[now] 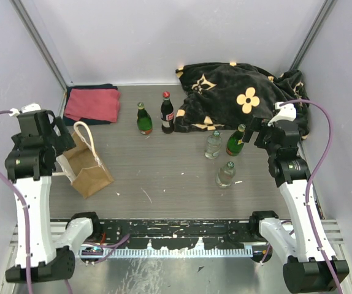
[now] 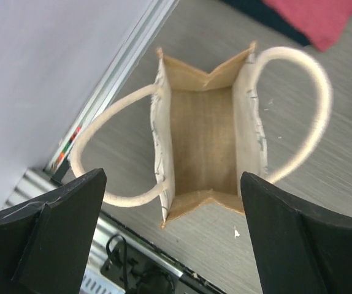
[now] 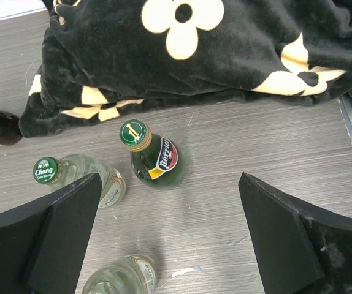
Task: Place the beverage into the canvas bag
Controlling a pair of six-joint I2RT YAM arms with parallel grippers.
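Observation:
The left gripper grabs the canvas bag by its rim [image 1: 66, 169] [image 2: 160, 136] beside the bag's side next, leaving the bag's opening free for the beverage.
The tan canvas bag [image 1: 90, 168] stands upright at the left of the table, mouth open, with two cream looped handles. In the left wrist view I look straight down into the bag [image 2: 203, 135], which is empty. My left gripper [image 1: 62, 136] hovers above it, open and empty [image 2: 171, 184]. Several bottles stand on the table: a green one [image 1: 144, 119], a dark cola one [image 1: 167, 113], a green Perrier [image 1: 236, 141] and two clear ones [image 1: 213, 146] [image 1: 225, 174]. My right gripper [image 1: 259, 131] is open and empty [image 3: 170, 184] above and just right of the Perrier [image 3: 154, 159].
A black blanket with cream flowers [image 1: 243, 98] is heaped at the back right, close behind the Perrier. A folded red towel [image 1: 92, 104] lies on a dark cloth at the back left. Grey walls close in both sides. A metal rail [image 1: 182, 236] runs along the near edge.

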